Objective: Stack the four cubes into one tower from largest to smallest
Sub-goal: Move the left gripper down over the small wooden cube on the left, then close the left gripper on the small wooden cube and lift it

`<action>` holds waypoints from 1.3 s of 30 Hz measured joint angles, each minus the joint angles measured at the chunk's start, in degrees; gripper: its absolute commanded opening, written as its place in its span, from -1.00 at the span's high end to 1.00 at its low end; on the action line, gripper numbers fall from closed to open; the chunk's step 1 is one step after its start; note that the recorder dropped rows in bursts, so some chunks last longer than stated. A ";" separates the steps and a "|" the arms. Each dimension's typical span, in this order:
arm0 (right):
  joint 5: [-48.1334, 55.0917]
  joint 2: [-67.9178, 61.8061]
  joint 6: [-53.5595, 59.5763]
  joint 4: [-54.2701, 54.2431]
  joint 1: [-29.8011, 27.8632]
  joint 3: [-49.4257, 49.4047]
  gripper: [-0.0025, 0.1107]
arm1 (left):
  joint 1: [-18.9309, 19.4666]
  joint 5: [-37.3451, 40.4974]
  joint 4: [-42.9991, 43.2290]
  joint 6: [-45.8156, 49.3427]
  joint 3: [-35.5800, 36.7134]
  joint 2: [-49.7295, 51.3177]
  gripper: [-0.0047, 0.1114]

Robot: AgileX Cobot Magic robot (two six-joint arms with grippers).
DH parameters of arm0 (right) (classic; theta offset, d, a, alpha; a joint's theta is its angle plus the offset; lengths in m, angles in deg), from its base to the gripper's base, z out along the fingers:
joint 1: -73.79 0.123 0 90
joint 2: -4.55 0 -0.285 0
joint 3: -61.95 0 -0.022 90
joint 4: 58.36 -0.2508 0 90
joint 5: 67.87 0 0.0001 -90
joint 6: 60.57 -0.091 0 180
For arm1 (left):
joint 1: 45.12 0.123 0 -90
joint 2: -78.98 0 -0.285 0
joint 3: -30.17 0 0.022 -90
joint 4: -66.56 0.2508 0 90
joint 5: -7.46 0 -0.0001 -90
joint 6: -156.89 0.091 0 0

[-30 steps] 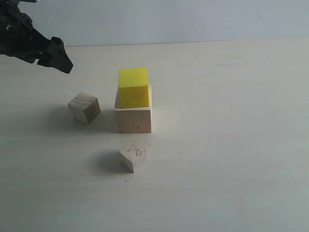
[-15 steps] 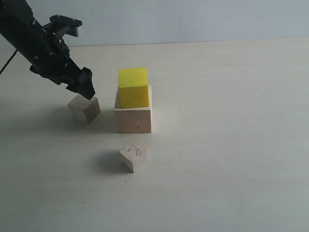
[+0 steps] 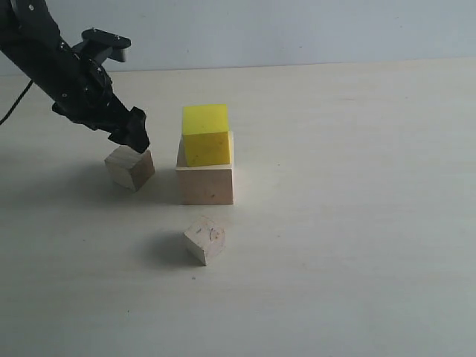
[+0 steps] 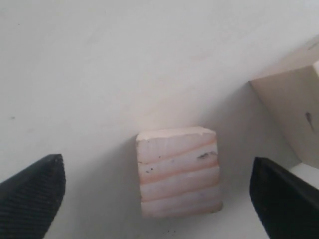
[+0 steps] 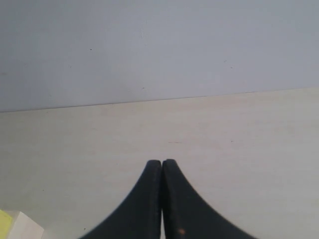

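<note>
I should grab the smaller bare wooden cube [image 3: 129,166] by its opposite sides with my left gripper next. Then I can add the next layer over the yellow cube [image 3: 206,135].
A bright yellow cube [image 3: 206,135] sits on the large pale wooden cube [image 3: 205,184] mid-table. To their left lies a smaller bare wooden cube [image 3: 129,166], and in front rests the smallest cube [image 3: 205,239], marked with a knot. My left gripper [image 3: 132,141] hangs just above the left wooden cube. In the left wrist view that cube [image 4: 178,172] lies between the wide-open fingers of the left gripper [image 4: 157,169], touching neither, with the large cube's side [image 4: 294,114] beside it. My right gripper [image 5: 162,163] is shut on nothing, above bare table; it does not show in the exterior view.
The light tabletop [image 3: 357,223] runs back to a pale wall [image 3: 297,30]. In the right wrist view a corner of the yellow cube [image 5: 4,219] and of the large cube [image 5: 22,226] shows at the frame's edge.
My left arm has swung in from the far left and come down over the left wooden cube, then settled slightly lower. The cubes have not moved.
</note>
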 measured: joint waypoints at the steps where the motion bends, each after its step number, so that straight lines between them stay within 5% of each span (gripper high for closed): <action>1: 0.00 0.00 0.00 0.00 0.00 0.00 0.96 | 0.00 -0.24 0.00 0.00 0.00 0.10 -0.72; 39: 0.00 0.00 0.00 0.00 0.00 0.00 0.96 | -3.71 -0.26 4.61 -2.93 -1.03 5.33 -0.72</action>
